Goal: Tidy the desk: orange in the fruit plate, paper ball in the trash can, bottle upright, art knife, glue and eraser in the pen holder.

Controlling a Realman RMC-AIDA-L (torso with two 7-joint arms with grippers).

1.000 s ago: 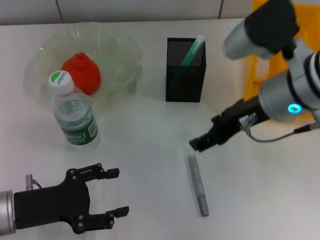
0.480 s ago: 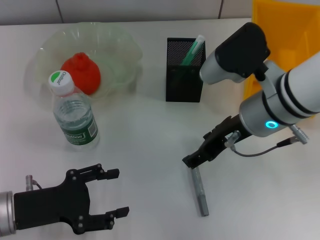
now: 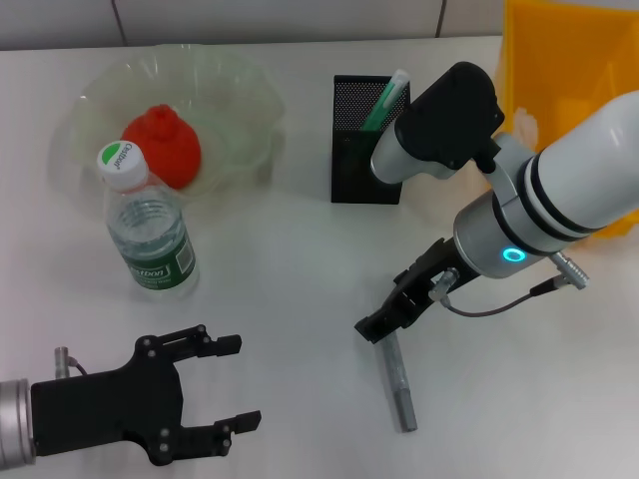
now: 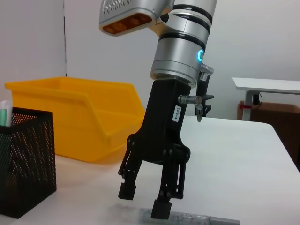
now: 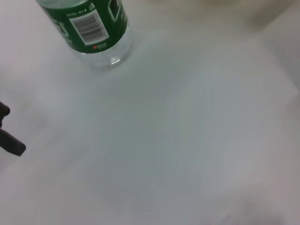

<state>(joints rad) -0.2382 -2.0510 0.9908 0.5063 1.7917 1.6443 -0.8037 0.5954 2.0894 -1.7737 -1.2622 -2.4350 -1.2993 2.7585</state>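
Note:
My right gripper's fingers reach down over the art knife's far end (image 3: 387,339). It is now time for my right gripper to close on the art knife.
The grey art knife (image 3: 400,384) lies flat on the table. My right gripper (image 3: 374,327) is open and low over its far end; the left wrist view shows its fingers (image 4: 162,208) apart just above the knife (image 4: 197,218). The orange (image 3: 161,148) sits in the fruit plate (image 3: 245,90). The bottle (image 3: 148,235) stands upright, and its base shows in the right wrist view (image 5: 89,28). The pen holder (image 3: 370,145) holds a green glue stick (image 3: 387,100). The trash can (image 3: 559,50) is at the far right. My left gripper (image 3: 235,384) is open and empty at the front left. The eraser is out of view.
A pale wad (image 3: 526,126) shows at the trash can's near wall, partly behind my right arm; I cannot tell whether it is the paper ball. The pen holder (image 4: 23,164) and trash can (image 4: 70,112) stand behind the right gripper (image 4: 144,200).
My right gripper has moved down and slightly toward the front left, over the far end of the art knife. The left arm has stayed put.

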